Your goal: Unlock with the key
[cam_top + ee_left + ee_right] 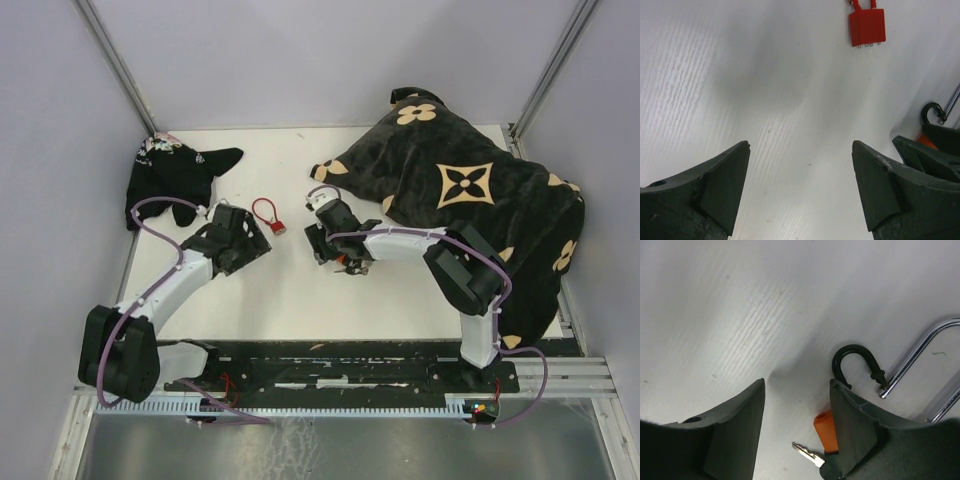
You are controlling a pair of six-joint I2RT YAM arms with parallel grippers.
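My left gripper grabs the red padlock by the sides of its body next, which leaves the loop shackle free for unlocking with the key.
A red padlock with a red loop shackle lies on the white table between the arms; the left wrist view shows its body at the top, well ahead of the fingers. My left gripper is open and empty, just short of the padlock. My right gripper is open, low over the table. A silver key with a dark head lies between its fingers, against the right finger, beside an orange padlock. The key's head is partly hidden.
A black hook loop and a chrome wire loop lie just beyond the right fingers. A dark floral blanket fills the back right. A black cloth lies at the back left. The right gripper shows in the left wrist view.
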